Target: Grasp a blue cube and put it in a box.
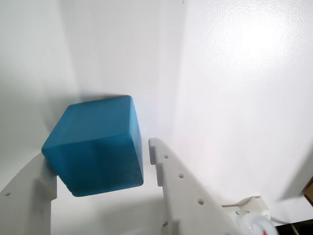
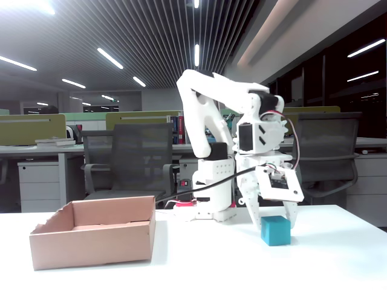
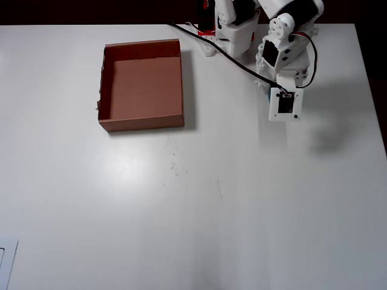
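Note:
My gripper is to grab the blue cube [image 1: 95, 152] by its opposite sides next. Then it can put the cube in the cardboard box [image 1: 309, 191].
The blue cube [image 1: 95, 152] rests on the white table, teal and matte, also seen in the fixed view [image 2: 276, 230] to the right of the arm's base. My gripper [image 1: 98, 154] is lowered over it and open, one white finger on each side. The left finger [image 1: 34, 181] touches the cube's lower left corner, while the right finger [image 1: 161, 161] stands a narrow gap away. In the fixed view the gripper [image 2: 275, 225] reaches down around the cube. The box [image 3: 142, 124], shallow brown cardboard, lies empty to the left, also shown in the fixed view [image 2: 91, 241]. In the overhead view the wrist covers the cube.
The arm's base [image 3: 233, 30] stands at the table's far edge with a black cable [image 3: 242, 63] running to the wrist. A torn edge marks the box's left wall [image 3: 100, 103]. White tabletop [image 3: 211, 199] stretches in front of the box and arm.

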You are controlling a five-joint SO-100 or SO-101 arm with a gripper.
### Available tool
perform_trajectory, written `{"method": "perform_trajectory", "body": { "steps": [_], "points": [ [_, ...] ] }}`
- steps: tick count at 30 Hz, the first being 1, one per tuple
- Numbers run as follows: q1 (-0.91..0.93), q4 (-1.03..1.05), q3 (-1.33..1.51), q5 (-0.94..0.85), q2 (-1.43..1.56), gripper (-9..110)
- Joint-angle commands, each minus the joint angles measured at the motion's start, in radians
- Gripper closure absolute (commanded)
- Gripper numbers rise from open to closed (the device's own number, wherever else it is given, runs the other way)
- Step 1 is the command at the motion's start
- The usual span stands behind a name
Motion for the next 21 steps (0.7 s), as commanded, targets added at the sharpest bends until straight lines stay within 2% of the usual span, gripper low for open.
{"method": "perform_trajectory", "body": {
  "steps": [1,6,9,21],
  "points": [
    [-0.009,-0.006,-0.029,0.002,0.000,80],
    [-0.009,-0.005,-0.040,0.003,0.000,83],
    [-0.011,0.002,-0.048,0.003,0.000,90],
    [0.012,0.044,-0.101,0.009,0.009,91]
  ]
}}
